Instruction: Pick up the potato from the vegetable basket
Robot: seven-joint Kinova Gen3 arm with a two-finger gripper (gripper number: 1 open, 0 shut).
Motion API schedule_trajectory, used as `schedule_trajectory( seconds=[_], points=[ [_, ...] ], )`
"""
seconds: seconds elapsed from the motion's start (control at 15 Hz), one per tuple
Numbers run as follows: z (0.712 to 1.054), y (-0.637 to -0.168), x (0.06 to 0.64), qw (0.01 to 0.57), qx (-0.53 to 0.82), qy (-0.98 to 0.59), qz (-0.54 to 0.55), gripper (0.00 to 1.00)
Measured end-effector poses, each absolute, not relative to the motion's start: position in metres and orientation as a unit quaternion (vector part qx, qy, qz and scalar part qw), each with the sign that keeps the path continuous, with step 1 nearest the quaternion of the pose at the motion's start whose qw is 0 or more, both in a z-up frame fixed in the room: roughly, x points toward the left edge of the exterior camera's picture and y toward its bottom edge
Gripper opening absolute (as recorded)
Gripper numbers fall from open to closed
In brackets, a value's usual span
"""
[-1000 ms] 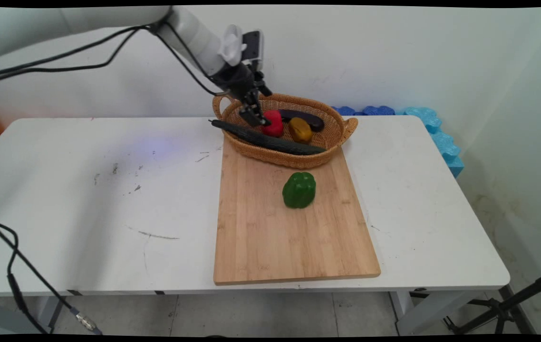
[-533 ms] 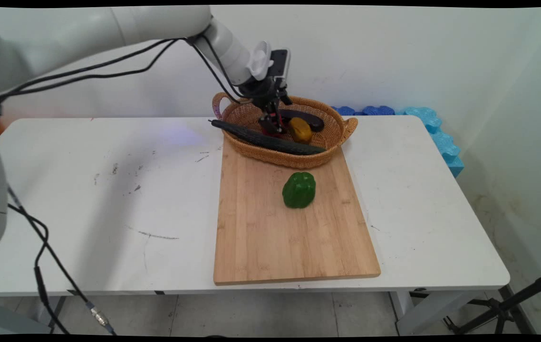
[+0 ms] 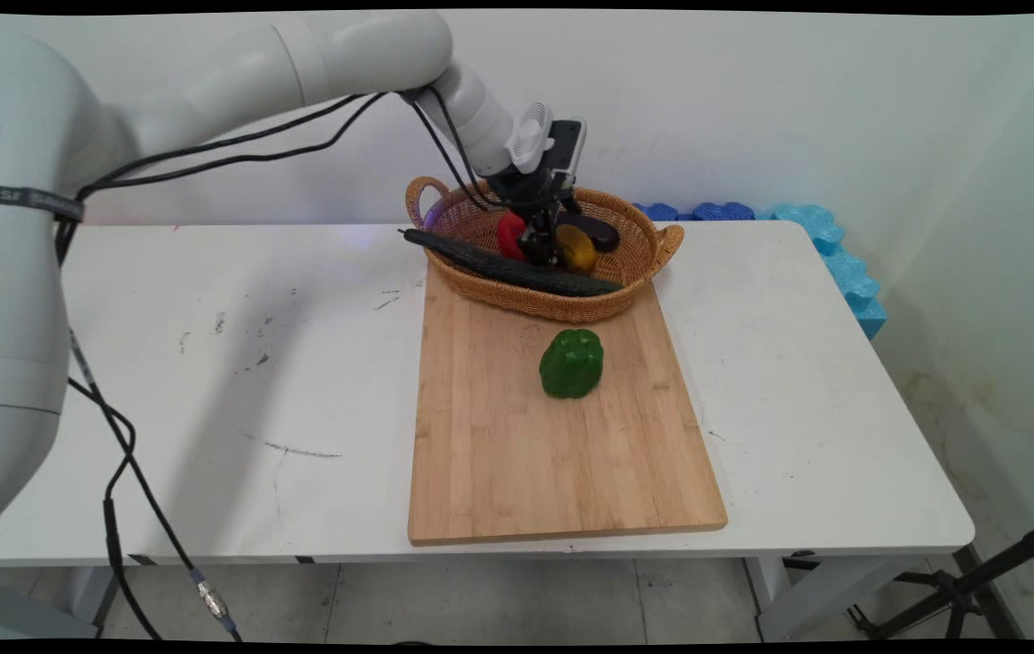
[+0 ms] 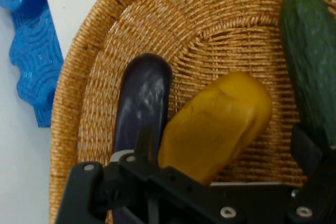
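Observation:
My gripper is going to take hold of the yellow-brown potato by its rounded body (image 3: 576,251) next, so that it can move the potato from the wicker basket to the cutting board (image 3: 562,463).
My gripper (image 3: 542,245) reaches down into a wicker basket (image 3: 553,307) at the table's far side, between a red pepper (image 3: 509,234) and a yellow vegetable (image 3: 579,249). In the hand view the gripper (image 4: 226,153) is open, and the yellow vegetable (image 4: 218,124) lies between its fingers (image 4: 145,142), not gripped. A dark purple aubergine (image 4: 142,103) lies just beside it, and a long dark green cucumber (image 4: 310,51) rests on the other side. The cucumber (image 3: 517,267) spans the basket's front rim. The basket's woven wall (image 4: 68,114) curves around them.
A wooden cutting board (image 3: 562,463) lies in front of the basket with a green bell pepper (image 3: 571,363) on it. Blue foam pieces (image 3: 830,245) line the wall at the back right. Black cables hang from the arm on the left.
The gripper has moved right across the basket, from the red pepper's left side to the gap between the red pepper and the yellow vegetable. Nothing on the table has shifted.

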State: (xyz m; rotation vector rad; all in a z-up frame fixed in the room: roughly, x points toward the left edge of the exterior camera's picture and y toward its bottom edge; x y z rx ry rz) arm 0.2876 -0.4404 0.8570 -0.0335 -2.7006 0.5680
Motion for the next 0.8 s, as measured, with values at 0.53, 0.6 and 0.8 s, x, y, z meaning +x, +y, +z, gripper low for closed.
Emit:
schedule_trajectory(
  seconds=[0.53, 0.6, 0.8],
  points=[
    [0.843, -0.455, 0.272, 0.181, -0.039, -0.963, 0.197, 1.00],
    [0.841, -0.456, 0.271, 0.180, -0.042, -0.963, 0.196, 1.00],
    [0.838, -0.458, 0.267, 0.179, -0.050, -0.963, 0.193, 0.00]
  ],
)
